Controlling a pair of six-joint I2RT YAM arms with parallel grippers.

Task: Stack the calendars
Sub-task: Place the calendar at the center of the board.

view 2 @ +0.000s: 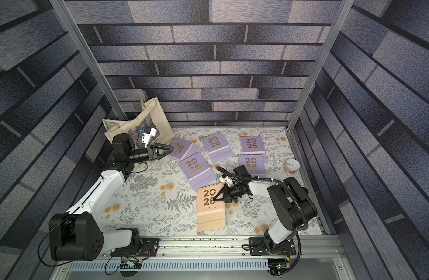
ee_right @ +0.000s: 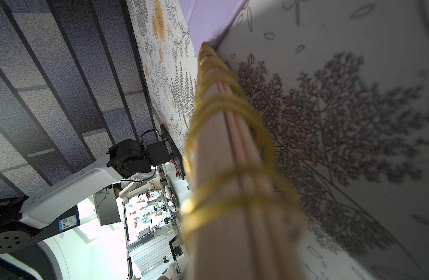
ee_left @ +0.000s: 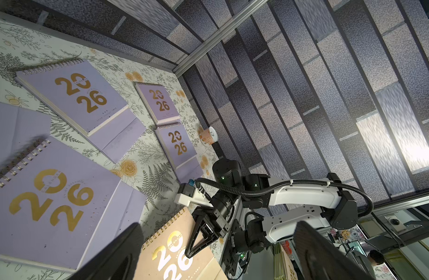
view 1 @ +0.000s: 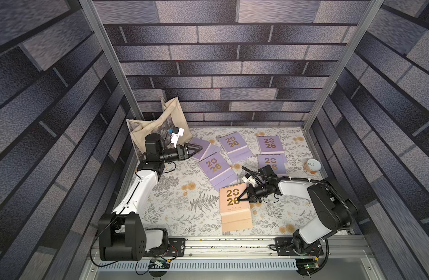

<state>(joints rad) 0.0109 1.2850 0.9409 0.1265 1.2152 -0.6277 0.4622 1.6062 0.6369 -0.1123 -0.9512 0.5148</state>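
Note:
The robot's right gripper needs to open now, as the peach calendar's near edge (view 1: 237, 230) rests on the floral table and the calendar's gripped side hovers low.
Several lilac calendars lie spread over the far half of the floral table (view 1: 179, 213): one at the far middle (view 1: 234, 145), one nearer the middle (view 1: 217, 169), two at the right (view 1: 270, 144) (view 1: 273, 162). My left gripper (view 1: 200, 148) (view 2: 171, 148) hangs open above the far-left lilac calendar (view 1: 203, 152); its dark fingers (ee_left: 121, 252) frame the left wrist view. Nearer the front lies the peach calendar (view 1: 235, 211) (view 2: 210, 213) (ee_left: 170, 257). My right gripper (view 1: 240, 199) (view 2: 214, 199) is shut on its right edge near the gold spiral (ee_right: 220, 169).
A beige tote bag (view 1: 157, 121) slumps in the far-left corner behind the left arm. A small printed cup (view 1: 311, 166) (ee_left: 208, 135) stands by the right wall. Patterned walls and metal posts enclose the table; a metal rail (view 1: 233, 244) runs along the front.

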